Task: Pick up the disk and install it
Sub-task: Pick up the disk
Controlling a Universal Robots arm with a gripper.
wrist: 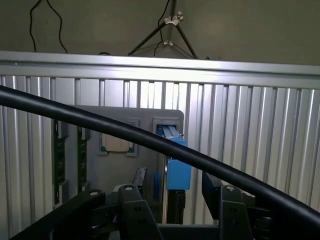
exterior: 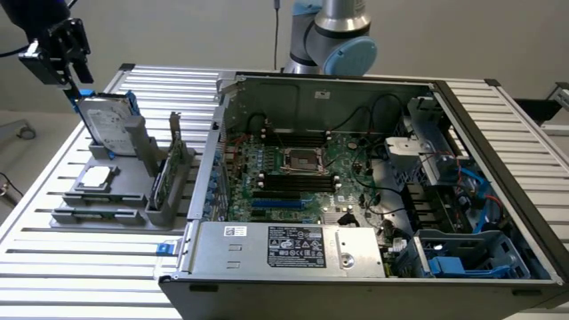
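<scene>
My gripper lowers, before it closes on the disk: in the exterior view its fingers stop above the blue carrier's top corner [exterior: 86,93], so closing now would miss.
The disk [exterior: 108,123] stands on edge in a grey fixture [exterior: 98,200] at the exterior view's left, its silver face and white label framed by a blue carrier. My gripper [exterior: 76,83] hangs just above the disk's top corner. In the wrist view the disk's blue carrier edge [wrist: 177,170] sits between my two black fingers [wrist: 131,200], and the gripper [wrist: 177,192] is open with a gap on each side. A thick black cable [wrist: 150,140] crosses in front and hides part of the fixture.
The fixture also holds a small square processor chip [exterior: 96,177] and an upright green card [exterior: 164,175]. An open computer case [exterior: 266,257] fills the slatted table's [exterior: 53,267] middle, with a blue drive cage [exterior: 462,257] at its near right corner.
</scene>
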